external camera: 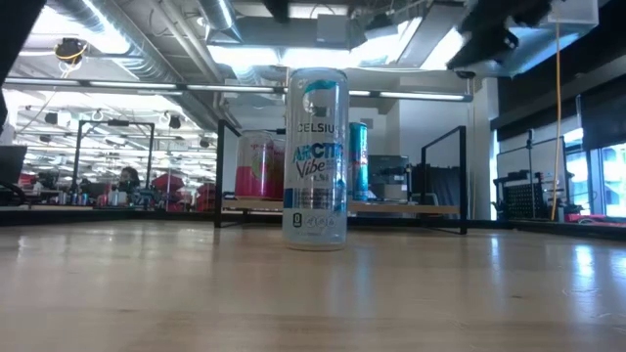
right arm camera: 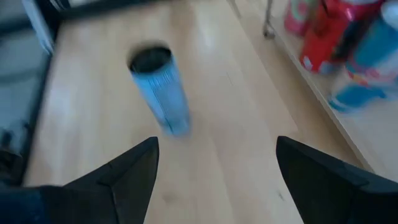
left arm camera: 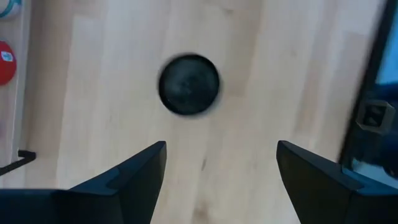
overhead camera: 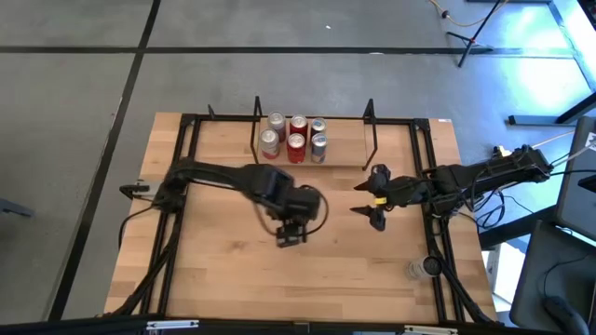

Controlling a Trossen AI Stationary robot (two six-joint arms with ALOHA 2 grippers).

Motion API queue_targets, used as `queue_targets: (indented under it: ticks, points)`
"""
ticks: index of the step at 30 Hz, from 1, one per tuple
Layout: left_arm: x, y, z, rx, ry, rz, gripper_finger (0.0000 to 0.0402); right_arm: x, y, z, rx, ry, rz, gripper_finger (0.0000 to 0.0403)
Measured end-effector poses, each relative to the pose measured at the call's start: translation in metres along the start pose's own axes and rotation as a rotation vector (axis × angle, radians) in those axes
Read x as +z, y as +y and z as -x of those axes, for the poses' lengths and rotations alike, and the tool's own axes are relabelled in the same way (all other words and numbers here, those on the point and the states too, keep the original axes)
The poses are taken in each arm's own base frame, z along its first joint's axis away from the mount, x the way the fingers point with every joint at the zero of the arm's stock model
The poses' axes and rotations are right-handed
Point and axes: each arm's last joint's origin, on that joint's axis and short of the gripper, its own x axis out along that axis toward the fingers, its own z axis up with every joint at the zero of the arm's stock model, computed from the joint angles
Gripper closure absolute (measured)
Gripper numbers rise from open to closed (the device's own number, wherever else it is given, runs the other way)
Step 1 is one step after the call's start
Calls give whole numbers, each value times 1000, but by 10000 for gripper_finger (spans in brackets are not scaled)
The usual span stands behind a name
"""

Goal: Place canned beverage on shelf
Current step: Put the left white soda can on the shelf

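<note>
The can's base has to stay free to stand on the shelf (overhead camera: 345, 149), so my right gripper needs to reach the can and grab its dark-topped end.
A tall white-and-blue can (external camera: 315, 156) with a dark top (left arm camera: 188, 84) stands upright on its base on the wooden table; it also shows in the right wrist view (right arm camera: 160, 87). In the high view my left arm hides it. My left gripper (overhead camera: 291, 234) is open and points down above the can, touching nothing; its fingers (left arm camera: 221, 149) stand short of the can's top. My right gripper (overhead camera: 357, 198) is open and empty to the can's right, pointing toward it (right arm camera: 217, 146). The shelf (overhead camera: 345, 149) at the far middle holds several cans.
Several red and silver-blue cans (overhead camera: 296, 140) stand on the shelf's left half; its right half is bare board. Black rod frames (overhead camera: 370, 121) rise at both shelf ends. A second can with a dark top stands near the table's near right corner. Black rails (overhead camera: 177, 186) run along the table's sides.
</note>
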Motion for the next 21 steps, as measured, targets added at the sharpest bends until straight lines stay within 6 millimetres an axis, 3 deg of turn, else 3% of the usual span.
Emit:
queue_targets:
  ticks: [4,10,17,21]
  points:
    - [-26,-7,27,-10,-51,-61,111,12,10,-14,64,-93,-14,95]
    - [-74,-7,59,-7,-205,-72,111,19,26,-54,130,-156,44,95]
    - [-144,-4,64,-65,-343,42,111,19,38,-96,149,-218,81,95]
    - [-176,-1,58,-117,-394,93,111,16,41,-116,129,-245,71,95]
